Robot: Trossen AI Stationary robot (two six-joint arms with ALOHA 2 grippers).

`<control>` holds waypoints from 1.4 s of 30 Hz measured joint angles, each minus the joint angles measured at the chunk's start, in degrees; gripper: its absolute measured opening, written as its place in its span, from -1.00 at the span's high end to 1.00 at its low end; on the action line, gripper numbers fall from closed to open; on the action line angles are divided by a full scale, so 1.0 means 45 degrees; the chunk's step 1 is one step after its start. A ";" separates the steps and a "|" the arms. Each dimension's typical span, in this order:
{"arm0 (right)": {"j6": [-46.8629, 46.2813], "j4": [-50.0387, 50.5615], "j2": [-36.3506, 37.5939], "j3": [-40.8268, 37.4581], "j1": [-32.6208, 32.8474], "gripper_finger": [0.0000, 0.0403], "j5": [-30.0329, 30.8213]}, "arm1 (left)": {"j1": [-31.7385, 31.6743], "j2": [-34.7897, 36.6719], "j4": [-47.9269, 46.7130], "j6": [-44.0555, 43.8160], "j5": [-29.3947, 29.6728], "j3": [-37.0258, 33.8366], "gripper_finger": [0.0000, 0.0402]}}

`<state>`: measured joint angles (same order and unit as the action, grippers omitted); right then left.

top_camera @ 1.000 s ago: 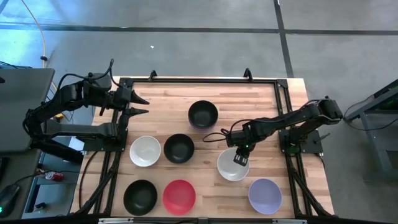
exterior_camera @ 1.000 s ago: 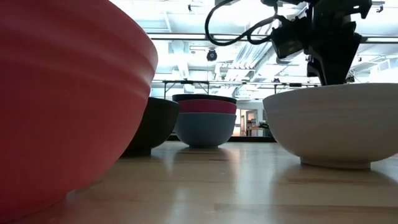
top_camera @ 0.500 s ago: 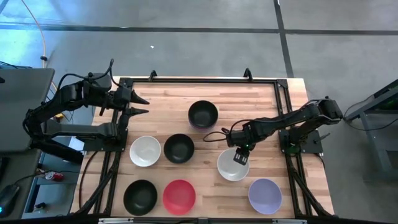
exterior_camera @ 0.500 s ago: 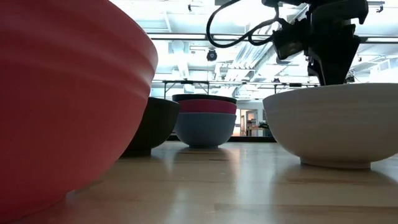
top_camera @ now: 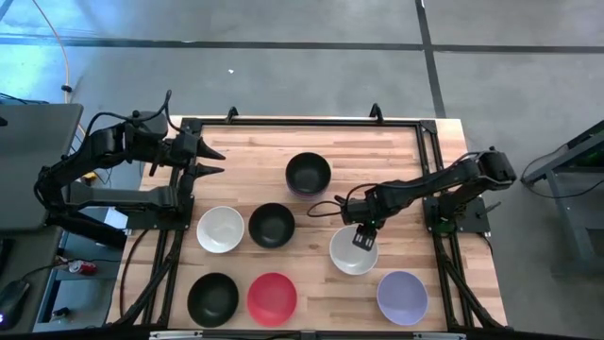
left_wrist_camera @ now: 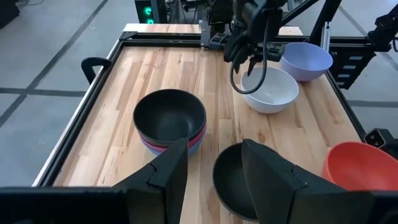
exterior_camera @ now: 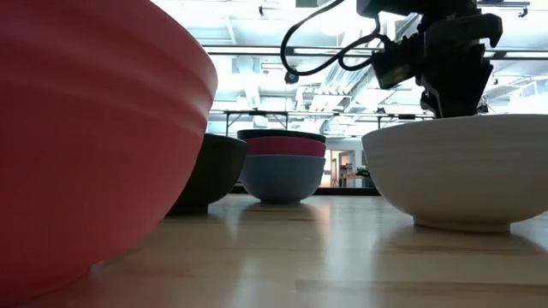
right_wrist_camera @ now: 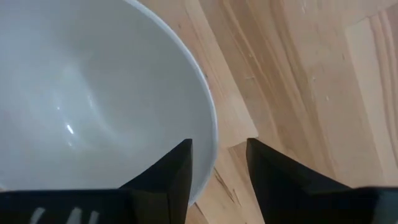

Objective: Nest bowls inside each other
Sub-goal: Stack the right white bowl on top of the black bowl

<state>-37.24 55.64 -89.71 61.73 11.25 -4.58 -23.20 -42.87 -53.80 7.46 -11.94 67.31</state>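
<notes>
I need to grab the white bowl by its rim [right_wrist_camera: 214, 134] with my right gripper. Then I can nest the white bowl in the stacked black bowl.
My right gripper [top_camera: 362, 238] hangs open over the far rim of a white bowl [top_camera: 351, 257]. In the right wrist view its gripper [right_wrist_camera: 217, 146] straddles that rim [right_wrist_camera: 211, 124], one finger inside the bowl and one outside. A gap shows on the outer side. The bowl stands on the table on its foot [exterior_camera: 462, 224]. A black bowl nested in a magenta and a blue one forms a stack [top_camera: 309, 174] at the far middle. My left gripper [top_camera: 219, 161] waits open at the far left.
Single bowls stand apart on the table: white [top_camera: 220, 229], black [top_camera: 272, 225], black [top_camera: 212, 299], red [top_camera: 272, 298] and lavender [top_camera: 402, 297]. Bare wood [top_camera: 377, 151] lies between the stack and the right arm. A black frame [top_camera: 429, 127] edges the table.
My right gripper has shifted slightly toward the table's left edge, staying above the white bowl's far rim. The bowls have kept their places.
</notes>
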 joint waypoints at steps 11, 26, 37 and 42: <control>-0.0350 -0.0725 -0.0015 -0.0759 0.0000 0.51 -0.0310 | 0.0000 0.0195 -0.0092 0.0000 0.0010 0.0000 0.30; -0.0065 -0.0162 0.0019 -0.0033 -0.0104 0.99 -0.0379 | 0.0000 0.0212 -0.0087 0.0037 0.0034 0.0000 0.30; -0.0082 0.1499 0.0019 0.1913 -0.1272 1.00 -0.1057 | 0.0000 0.0212 -0.0085 0.0073 0.0106 0.0000 0.30; 0.0062 0.2686 0.0019 0.3554 -0.2396 1.00 -0.1062 | 0.0000 0.0212 -0.0087 0.0467 0.0141 0.0000 0.30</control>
<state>-36.97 67.72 -89.62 77.73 0.46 -9.36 -23.20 -41.91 -54.19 9.57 -11.31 67.31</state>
